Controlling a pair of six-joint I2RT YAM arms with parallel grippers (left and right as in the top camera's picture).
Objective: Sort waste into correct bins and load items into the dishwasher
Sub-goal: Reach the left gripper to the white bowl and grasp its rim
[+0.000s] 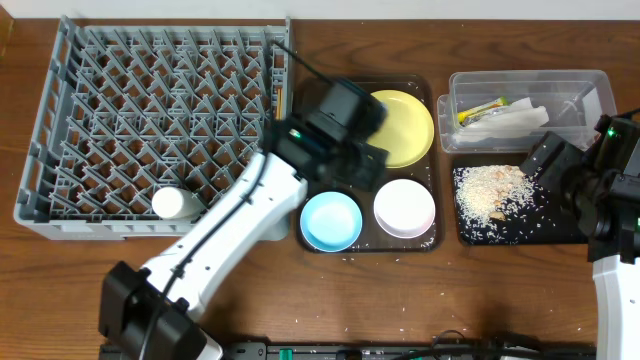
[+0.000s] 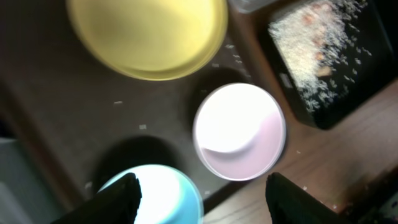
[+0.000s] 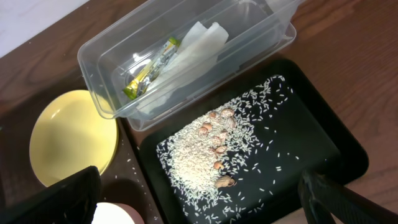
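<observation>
The white bowl (image 1: 405,207) should be grabbed next by one edge of its rim with my left gripper. The opposite edge of the rim stays free for loading into the dishwasher rack (image 1: 150,110).
The grey dishwasher rack (image 1: 150,110) fills the left, with a small white cup (image 1: 178,203) lying near its front edge. On the brown tray (image 1: 425,95) sit the yellow plate (image 1: 405,125), the light blue bowl (image 1: 331,221) and the white bowl (image 1: 405,207). My left gripper (image 1: 352,168) hovers over them, open and holding nothing (image 2: 202,202), with the blue bowl (image 2: 161,193) under its left finger. The clear tub (image 3: 186,50) holds the napkin (image 3: 193,46) and wrapper (image 3: 149,68). Rice crumbs (image 3: 211,149) lie in the black tray (image 3: 311,143). My right gripper (image 3: 205,208) hangs open above it.
Loose rice grains dot the brown tray (image 2: 74,124) and the wooden table's front edge (image 1: 380,330). The clear tub (image 1: 530,100) and black tray (image 1: 505,225) stand close together at the right, hard against the brown tray. The left arm (image 1: 230,230) crosses the rack's front right corner.
</observation>
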